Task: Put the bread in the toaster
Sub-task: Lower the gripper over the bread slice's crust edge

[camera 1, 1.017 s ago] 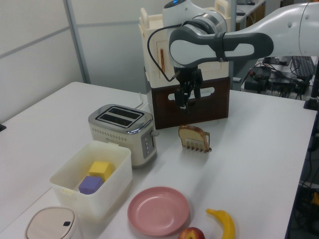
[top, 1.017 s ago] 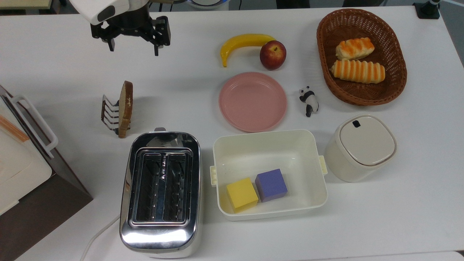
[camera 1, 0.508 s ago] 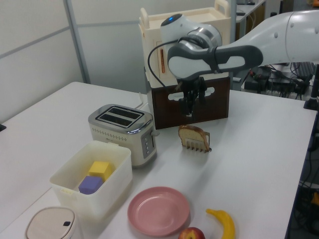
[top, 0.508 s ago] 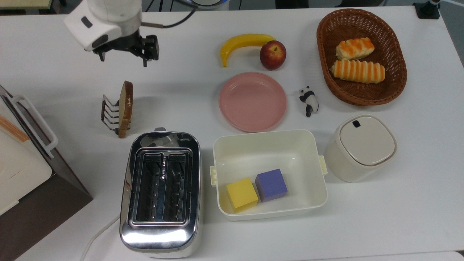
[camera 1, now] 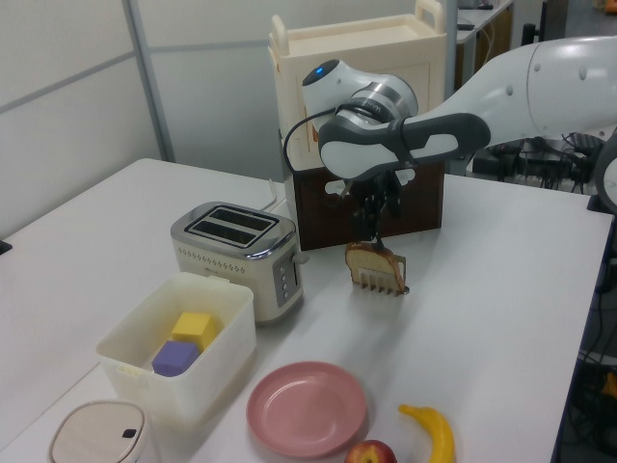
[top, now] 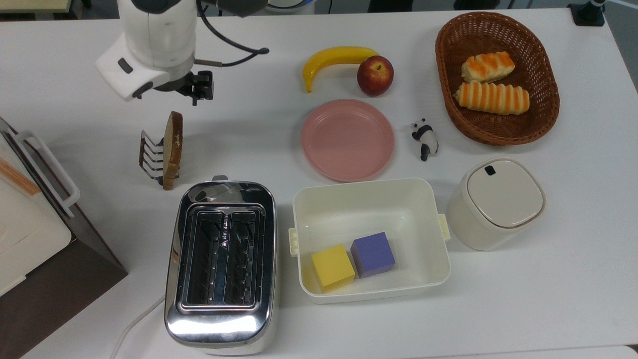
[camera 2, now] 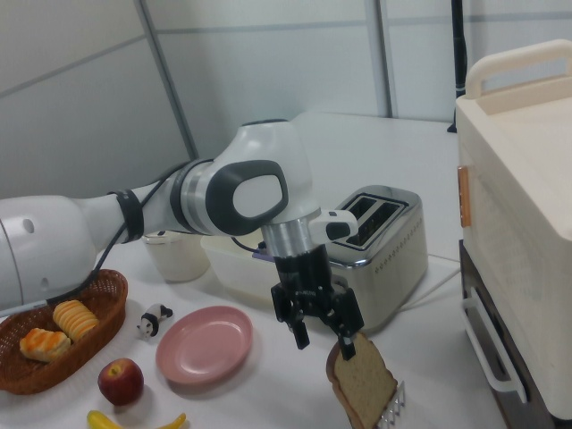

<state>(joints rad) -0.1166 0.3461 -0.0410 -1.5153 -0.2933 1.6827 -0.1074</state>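
Observation:
My gripper grabs the bread by its bare top edge [camera 1: 374, 247] next, since the wire rack [camera 1: 383, 282] hugs its lower part.
The bread [top: 174, 147] is a tan slice with a dark crust. It stands upright on edge in a small wire rack [top: 149, 158] and shows in the left view [camera 1: 369, 257] and the right view [camera 2: 365, 382]. My gripper [top: 172, 94] hangs open just above the slice's top edge [camera 1: 371, 225], with nothing between its fingers [camera 2: 323, 343]. The chrome two-slot toaster [top: 222, 264] stands beside the rack with both slots empty [camera 1: 236, 253] [camera 2: 375, 239].
A brown and cream box [top: 35, 224] fills the top view's left edge. A white tub [top: 369, 204] with a yellow and a purple cube stands beside the toaster. A pink plate [top: 347, 139], banana [top: 334, 57], apple [top: 375, 75], panda figure [top: 424, 138], basket [top: 498, 129] and lidded pot [top: 498, 202] lie further to the top view's right.
My gripper has come down and moved toward the bread, from well above the table to just over the slice. It stays open. Nothing else has moved.

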